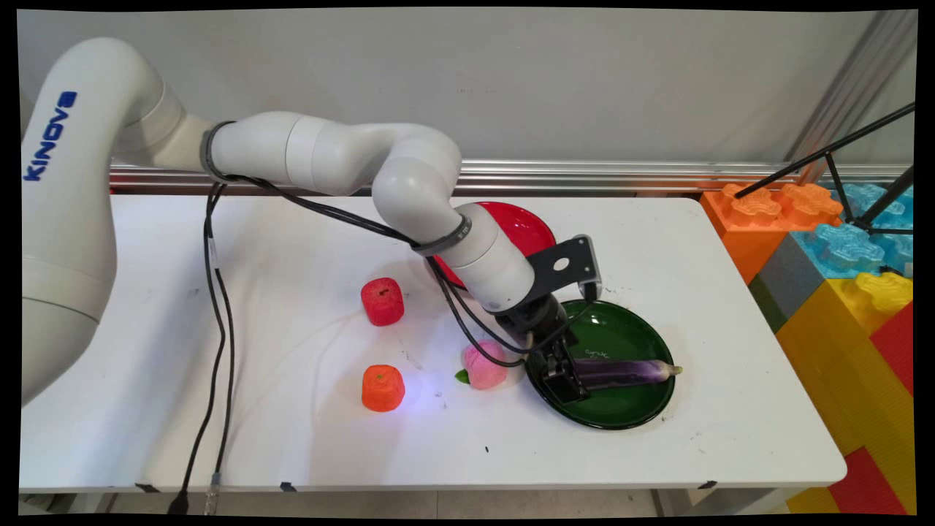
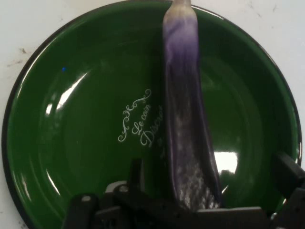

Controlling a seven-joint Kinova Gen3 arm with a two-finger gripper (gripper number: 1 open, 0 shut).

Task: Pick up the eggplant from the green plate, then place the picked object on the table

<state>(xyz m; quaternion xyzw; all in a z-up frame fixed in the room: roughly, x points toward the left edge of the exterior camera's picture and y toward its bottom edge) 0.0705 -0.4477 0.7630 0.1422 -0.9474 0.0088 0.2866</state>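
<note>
My gripper will lift the long purple eggplant [image 2: 183, 95] off the green plate, so it will grab the eggplant by its thick dark end [image 2: 198, 193] next.
A long purple eggplant [image 1: 628, 371] [image 2: 183, 95] lies across a dark green plate [image 1: 621, 413] [image 2: 86, 119] on the right half of the table. My gripper [image 1: 566, 383] [image 2: 209, 176] hangs low over the plate's left side, at the eggplant's thick end. It is open. In the hand view the left finger [image 2: 136, 174] and the right finger [image 2: 286, 174] stand apart on either side of the eggplant, with gaps between them and it. The eggplant's stalk end points away from the hand, past the plate's rim.
A pink peach [image 1: 482, 367] lies just left of the green plate, close to the hand. A red fruit [image 1: 382, 301] and an orange fruit [image 1: 383, 388] stand further left. A red plate [image 1: 529, 226] sits behind the arm. Big coloured blocks [image 1: 840, 277] border the table's right edge.
</note>
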